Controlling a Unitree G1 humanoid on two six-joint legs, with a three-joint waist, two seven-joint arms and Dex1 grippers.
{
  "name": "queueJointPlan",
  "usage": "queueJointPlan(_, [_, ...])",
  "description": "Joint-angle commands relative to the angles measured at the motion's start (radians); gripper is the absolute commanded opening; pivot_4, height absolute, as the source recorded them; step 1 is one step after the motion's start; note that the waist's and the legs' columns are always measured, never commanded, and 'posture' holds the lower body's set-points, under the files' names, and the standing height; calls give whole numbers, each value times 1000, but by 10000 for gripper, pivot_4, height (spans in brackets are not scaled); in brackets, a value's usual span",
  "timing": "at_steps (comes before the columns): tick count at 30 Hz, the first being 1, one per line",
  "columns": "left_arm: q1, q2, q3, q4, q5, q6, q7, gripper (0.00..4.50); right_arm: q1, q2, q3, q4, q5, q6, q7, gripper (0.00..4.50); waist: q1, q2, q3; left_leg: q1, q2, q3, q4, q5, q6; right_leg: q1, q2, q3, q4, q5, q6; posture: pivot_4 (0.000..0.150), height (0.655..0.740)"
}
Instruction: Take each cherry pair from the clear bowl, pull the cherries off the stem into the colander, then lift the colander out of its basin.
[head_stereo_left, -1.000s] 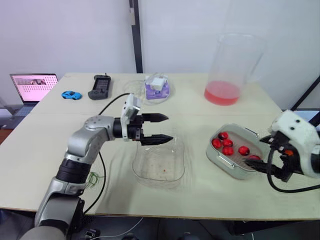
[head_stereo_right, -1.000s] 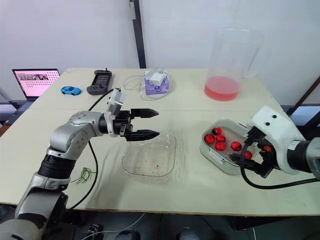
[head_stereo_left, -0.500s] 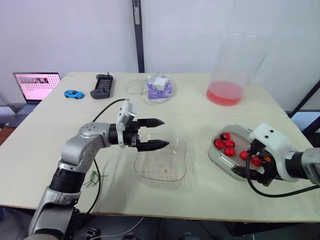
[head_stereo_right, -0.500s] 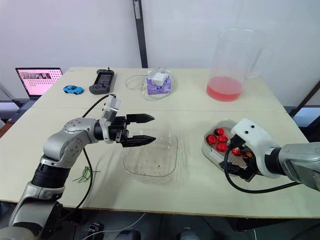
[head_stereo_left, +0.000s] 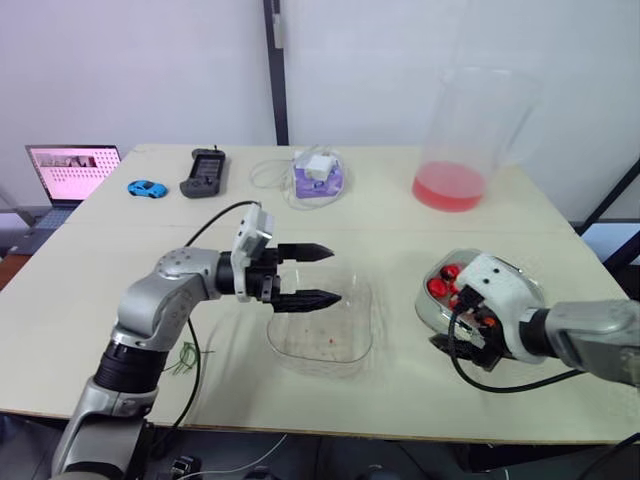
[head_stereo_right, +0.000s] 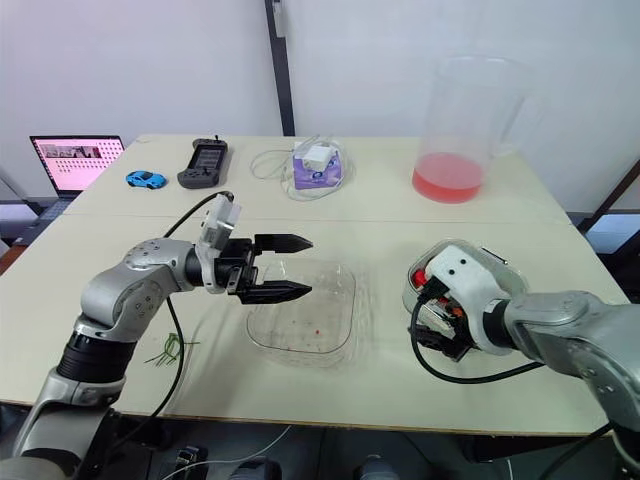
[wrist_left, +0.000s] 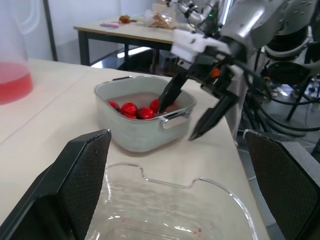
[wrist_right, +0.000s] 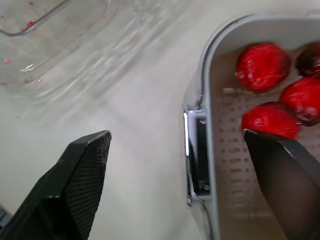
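Note:
The colander is wider than my right gripper's open fingers. My right gripper should next grab the small metal handle (wrist_right: 198, 155) on the colander's thin side to lift the colander.
The clear bowl (head_stereo_left: 322, 328) sits mid-table, holding only a few red specks. My left gripper (head_stereo_left: 322, 274) hovers open just above the bowl's left rim, nothing between its fingers (wrist_left: 85, 175). At the right, the grey-green plastic colander (head_stereo_left: 432, 308) rests in its basin with several red cherries (wrist_left: 131, 108) inside. My right gripper (wrist_left: 182, 117) is open at the colander's end nearest the bowl. It straddles the wall by the handle (wrist_right: 196, 150), one finger inside among the cherries (wrist_right: 262, 65) and one outside.
A big pitcher (head_stereo_left: 462, 140) with pink liquid stands at the back right. A purple box (head_stereo_left: 318, 176), a black handheld device (head_stereo_left: 203, 172), a blue toy car (head_stereo_left: 146, 188) and a laptop (head_stereo_left: 70, 172) line the back. Green stems (head_stereo_left: 186, 358) lie by my left arm.
My right arm has swung from the colander's near right corner to the end facing the bowl, and now straddles the wall by the handle. The left gripper has barely shifted.

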Motion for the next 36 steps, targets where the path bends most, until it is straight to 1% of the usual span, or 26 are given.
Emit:
queueJointPlan(1, [-6, 4, 9, -44, -29, 0, -10, 45000, -25, 9, -7, 8, -1, 7, -29, 31786, -1, 0, 0, 0, 0, 0, 0, 0, 0, 0, 0, 0, 0, 0, 0, 1500, 7332])
queueJointPlan(12, [-2, 20, 20, -48, -35, 6, 1, 45000, -63, 14, -1, 48, 72, 7, -92, 31786, -1, 0, 0, 0, 0, 0, 0, 0, 0, 0, 0, 0, 0, 0, 0, 1500, 7332])
queueJointPlan(13, [-4, 21, 20, -47, -34, 5, 2, 45000, -64, 8, 3, 51, 76, 7, -99, 26886, -1, 0, 0, 0, 0, 0, 0, 0, 0, 0, 0, 0, 0, 0, 0, 1500, 7332])
queueJointPlan(14, [-5, 22, 20, -45, -33, 5, 3, 45000, -65, 4, 7, 54, 81, 7, -104, 24150, -1, 0, 0, 0, 0, 0, 0, 0, 0, 0, 0, 0, 0, 0, 0, 1500, 7332])
queueJointPlan(16, [-5, 24, 19, -45, -31, 4, 3, 45000, -63, -2, 10, 58, 90, 7, -114, 15577, -2, 0, 0, 0, 0, 0, 0, 0, 0, 0, 0, 0, 0, 0, 0, 1500, 7332])
queueJointPlan(25, [-6, 31, 15, -35, -20, -11, -3, 45000, -47, -23, 8, 60, 125, 7, -129, 15577, -2, 0, 0, 0, 0, 0, 0, 0, 0, 0, 0, 0, 0, 0, 0, 1500, 7332])
queueJointPlan(28, [-6, 29, 12, -35, -19, -15, -3, 45000, -48, -24, 5, 60, 128, 7, -133, 8217, -1, 0, 0, 0, 0, 0, 0, 0, 0, 0, 0, 0, 0, 0, 0, 1500, 7332])
queueJointPlan(29, [-7, 27, 11, -33, -18, -17, -2, 45000, -49, -24, 4, 60, 129, 7, -134, 3005, -1, 0, 0, 0, 0, 0, 0, 0, 0, 0, 0, 0, 0, 0, 0, 1500, 7332])
queueJointPlan(30, [-8, 26, 9, -31, -17, -20, -2, 45000, -49, -25, 3, 60, 130, 7, -134, 1962, 0, 0, 0, 0, 0, 0, 0, 0, 0, 0, 0, 0, 0, 0, 0, 1500, 7332])
queueJointPlan(36, [-19, 32, 4, 2, 9, -48, -14, 45000, -52, -45, 3, 55, 131, 7, -126, 2023, 0, 0, 0, 0, 0, 0, 0, 0, 0, -1, 0, 0, 0, 0, 0, 1500, 7332])
